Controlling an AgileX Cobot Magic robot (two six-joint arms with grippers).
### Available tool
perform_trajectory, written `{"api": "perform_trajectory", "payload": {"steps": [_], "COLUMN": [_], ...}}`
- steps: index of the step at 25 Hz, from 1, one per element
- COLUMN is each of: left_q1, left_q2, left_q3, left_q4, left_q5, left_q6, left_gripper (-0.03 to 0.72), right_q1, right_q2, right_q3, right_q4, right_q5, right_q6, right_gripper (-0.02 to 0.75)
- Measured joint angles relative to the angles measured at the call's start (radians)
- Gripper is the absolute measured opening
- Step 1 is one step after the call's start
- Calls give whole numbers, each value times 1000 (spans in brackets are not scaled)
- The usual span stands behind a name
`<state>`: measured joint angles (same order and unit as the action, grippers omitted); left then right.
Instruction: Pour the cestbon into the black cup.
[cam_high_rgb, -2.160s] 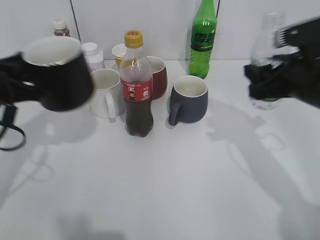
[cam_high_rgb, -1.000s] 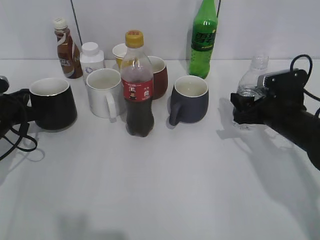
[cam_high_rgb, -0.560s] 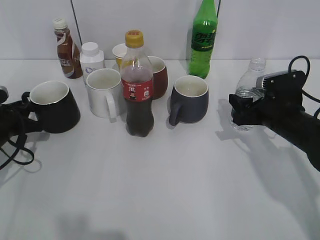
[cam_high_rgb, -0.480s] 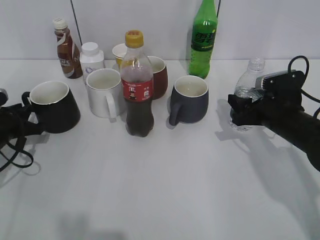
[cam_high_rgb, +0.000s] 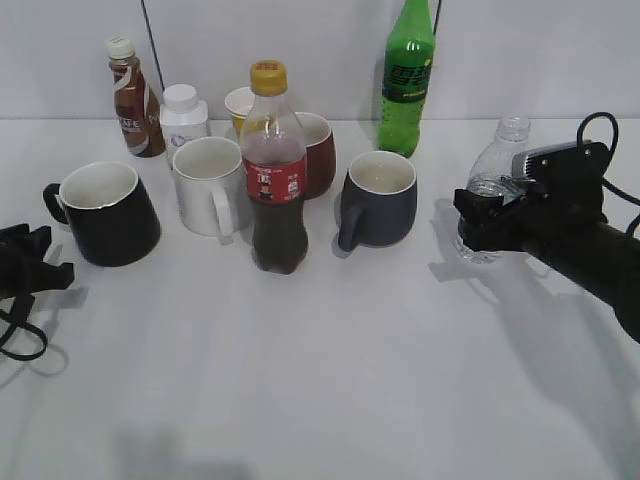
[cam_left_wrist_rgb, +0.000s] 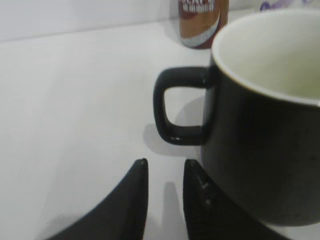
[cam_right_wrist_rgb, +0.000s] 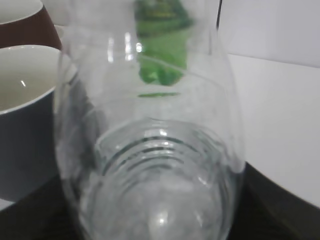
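My right gripper opens next, since the cestbon (cam_high_rgb: 500, 155) stands upright with its lower edge (cam_high_rgb: 476, 257) on the white table and would stay standing.
The black cup (cam_high_rgb: 105, 215) stands upright on the table at the left, handle to the left. It also fills the right of the left wrist view (cam_left_wrist_rgb: 265, 150). My left gripper (cam_high_rgb: 40, 262) is open and empty, just left of and apart from the handle (cam_left_wrist_rgb: 165, 167). The cestbon (cam_high_rgb: 500, 155), a clear capless bottle, stands upright at the right. My right gripper (cam_high_rgb: 480, 225) is shut on its lower body. In the right wrist view the cestbon (cam_right_wrist_rgb: 150, 150) fills the frame and hides the fingertips.
Between the two stand a dark cola bottle (cam_high_rgb: 275, 170), a white mug (cam_high_rgb: 208, 185), a dark red mug (cam_high_rgb: 318, 150) and a grey-blue mug (cam_high_rgb: 380, 200). A tall green bottle (cam_high_rgb: 405, 80), a brown bottle (cam_high_rgb: 128, 100) and a white jar (cam_high_rgb: 183, 115) line the back wall.
The left gripper set the black cup down, let go of its handle and drew back to the left. The right gripper lowered the cestbon to the table and still holds it.
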<state>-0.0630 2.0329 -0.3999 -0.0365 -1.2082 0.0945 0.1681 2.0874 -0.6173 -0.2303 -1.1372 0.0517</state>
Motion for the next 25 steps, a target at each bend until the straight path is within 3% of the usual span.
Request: {"api": "perform_trajectory", "payload": {"steps": [4,9,14,17,22,25], "left_q1": [0,0,-14,-20,-20,-20], "left_q2": [-54,-133,-291,-438,-752,-952], "left_q3": [31,43,38,9,-107,-156], "left_q4": [1,1,-1,-5,-55,-56], "left_q5": [0,2,123,323,926,1192], "left_q6": [0,0,0,0,0,0], "left_gripper": [208,216,230,258,350,410], "right_q1": [0,0,0,0,0,0], "right_q2": [0,-28,-189,-347,-598,-744], "right_q3": [0,0,-15,-47,-113,-126], "right_q4": [-1,-1,7,8,-21,-76], "right_q5": [1,-3,71,204,516,686], "right_q6": [8,8,9,12,37,155], "right_gripper": [487,645,664,663,659,650]}}
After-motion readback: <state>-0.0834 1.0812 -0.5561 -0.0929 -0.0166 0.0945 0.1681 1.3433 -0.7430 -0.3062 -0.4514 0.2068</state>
